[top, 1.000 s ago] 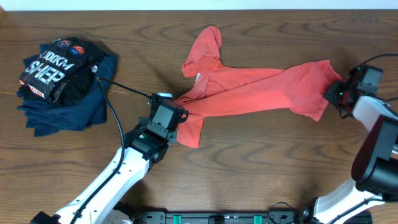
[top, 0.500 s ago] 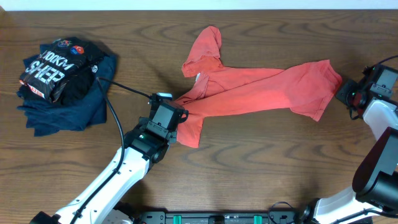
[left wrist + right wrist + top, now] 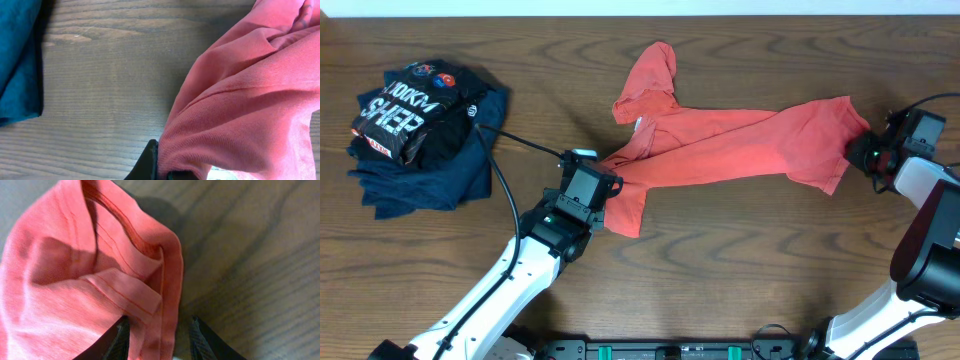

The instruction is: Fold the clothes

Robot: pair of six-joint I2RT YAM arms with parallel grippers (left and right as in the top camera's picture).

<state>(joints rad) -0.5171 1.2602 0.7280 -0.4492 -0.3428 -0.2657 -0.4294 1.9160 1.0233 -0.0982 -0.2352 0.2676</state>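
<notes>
My right gripper needs to grab the T-shirt next by the stitched hem corner opposite my left gripper, to spread and fold the T-shirt.
The clothes, a coral-red T-shirt, lie stretched in a rumpled band across the middle of the table, one sleeve pointing to the far side. My left gripper is shut on the shirt's lower left end; in the left wrist view the bunched fabric spills over the closed left gripper. My right gripper sits at the shirt's right corner. In the right wrist view the right gripper stands open, with the stitched hem edge lying between its fingers.
At the far left lies a pile of navy blue garments with a black printed shirt on top; its blue edge shows in the left wrist view. A black cable runs from the left arm toward that pile.
My right gripper opened and let go of the shirt's right corner, backed off to the right, then came back to the hem. The left arm and the shirt stayed put.
</notes>
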